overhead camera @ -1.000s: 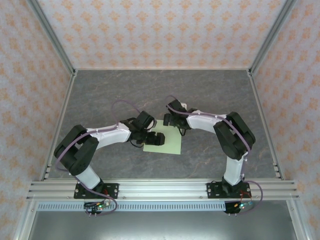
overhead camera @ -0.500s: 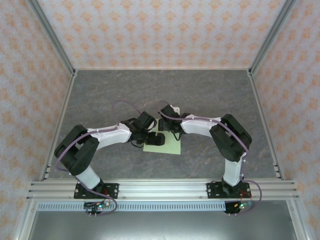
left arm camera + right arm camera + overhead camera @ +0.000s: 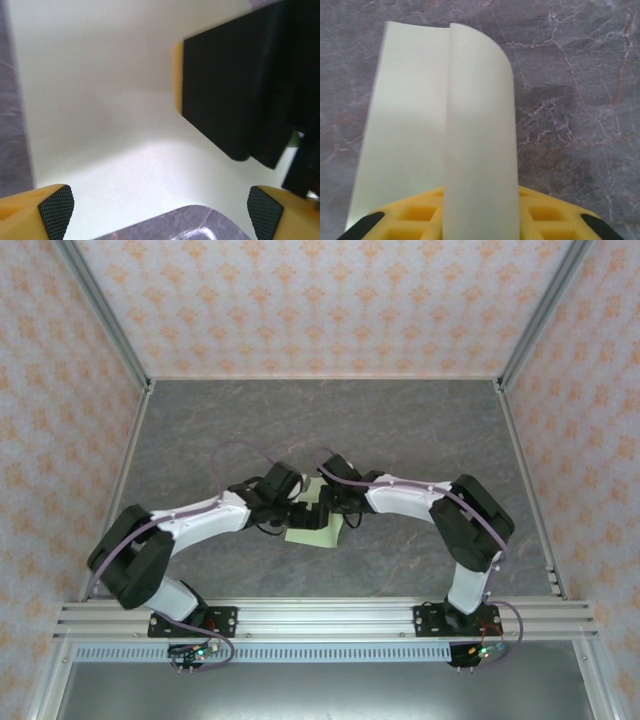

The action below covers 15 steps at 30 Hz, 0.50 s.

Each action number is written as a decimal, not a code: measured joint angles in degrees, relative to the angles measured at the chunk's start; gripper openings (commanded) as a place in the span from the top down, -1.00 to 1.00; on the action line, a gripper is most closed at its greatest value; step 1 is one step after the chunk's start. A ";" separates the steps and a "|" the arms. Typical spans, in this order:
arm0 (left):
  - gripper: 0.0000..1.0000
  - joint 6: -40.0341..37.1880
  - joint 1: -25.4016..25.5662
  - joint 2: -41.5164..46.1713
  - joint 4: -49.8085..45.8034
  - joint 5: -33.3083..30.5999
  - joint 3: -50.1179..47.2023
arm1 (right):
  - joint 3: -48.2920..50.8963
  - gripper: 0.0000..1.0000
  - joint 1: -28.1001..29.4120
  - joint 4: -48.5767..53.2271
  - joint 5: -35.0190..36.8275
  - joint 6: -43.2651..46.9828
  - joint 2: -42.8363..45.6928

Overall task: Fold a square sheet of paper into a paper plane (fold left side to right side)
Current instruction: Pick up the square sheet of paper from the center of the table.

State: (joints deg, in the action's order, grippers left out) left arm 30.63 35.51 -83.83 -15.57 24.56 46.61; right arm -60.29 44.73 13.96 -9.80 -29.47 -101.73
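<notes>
My left gripper grabs an edge (image 3: 334,527) (image 3: 227,191) of the square sheet next, and the opposite side will be held by the right gripper while the sheet is up off the table.
The square sheet of paper (image 3: 312,531) is pale green and lies on the grey marbled table between the two arms. In the right wrist view one side of the sheet (image 3: 479,150) curls up and over the flat part. My right gripper (image 3: 333,507) is shut on that lifted edge, and the paper runs across its yellow finger (image 3: 545,222). My left gripper (image 3: 299,511) hovers open just over the sheet (image 3: 100,100), its two mesh-tipped fingers (image 3: 55,209) wide apart. The right gripper's black finger (image 3: 230,85) sits close ahead of it. A paper plane is out of view.
The grey marbled table (image 3: 400,430) stretches behind and beside the arms. Patterned walls and metal frame posts (image 3: 105,320) close in the workspace. An aluminium rail (image 3: 320,615) carries both arm bases at the near edge.
My right gripper moved left onto the sheet and closed on its edge, lifting it. The left arm rose a little. From above, the sheet looks narrower.
</notes>
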 measured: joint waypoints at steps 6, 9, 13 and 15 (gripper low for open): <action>-0.92 0.15 -8.11 12.20 0.09 3.21 -2.56 | 6.64 0.55 -4.00 -6.38 -8.96 -0.68 8.55; -0.96 0.90 -10.62 17.88 0.46 5.49 -3.52 | 10.93 0.55 -7.96 -11.47 -15.39 -2.03 13.77; -0.99 1.55 -11.93 23.87 2.21 8.92 -4.20 | 13.09 0.55 -12.87 -14.78 -23.54 -2.45 20.98; -0.99 2.40 -11.98 25.79 4.26 11.08 -4.26 | 13.03 0.55 -14.08 -16.17 -27.56 -2.23 24.85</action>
State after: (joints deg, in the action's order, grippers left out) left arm 33.04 23.53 -58.04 -11.31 35.64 42.35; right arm -47.27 30.65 -2.22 -37.36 -31.70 -76.88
